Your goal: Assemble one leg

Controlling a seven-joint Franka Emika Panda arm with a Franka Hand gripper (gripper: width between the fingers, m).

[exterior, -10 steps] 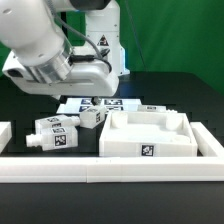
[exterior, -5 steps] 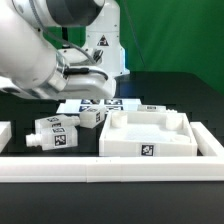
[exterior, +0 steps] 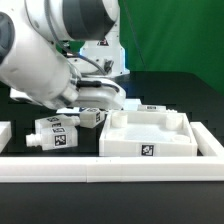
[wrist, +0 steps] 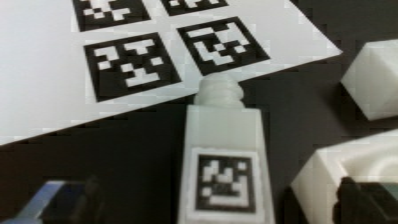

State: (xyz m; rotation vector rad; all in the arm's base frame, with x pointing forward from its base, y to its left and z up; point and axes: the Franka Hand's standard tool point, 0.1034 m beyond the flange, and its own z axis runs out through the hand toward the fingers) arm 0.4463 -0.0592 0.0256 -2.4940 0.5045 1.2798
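Note:
My gripper should close on the leg now, because my gripper's fingertips reach down beside the leg's marked body (wrist: 222, 175) in the wrist view.
The leg (exterior: 92, 118) is a small white block with a square marker. It lies by the front edge of the marker board (exterior: 118, 104), just left of the large white walled part (exterior: 150, 135). In the wrist view the leg (wrist: 219, 160) lies lengthwise between my fingers, and a small nub on its far end touches the marker board (wrist: 125, 70). My gripper (wrist: 214, 208) is open, with one dark finger (wrist: 50, 202) on each side of the leg and apart from it. In the exterior view the gripper (exterior: 92, 98) hangs just above the leg, largely hidden by the arm.
A longer white marked piece with a knobbed end (exterior: 55, 133) lies to the exterior view's left of the leg. A low white rail (exterior: 110, 170) runs along the front. The walled part's corner (wrist: 347, 175) sits close beside one finger.
The arm has swung down and forward, filling more of the exterior view's left, and the gripper has come lower over the leg. The parts on the table have not moved.

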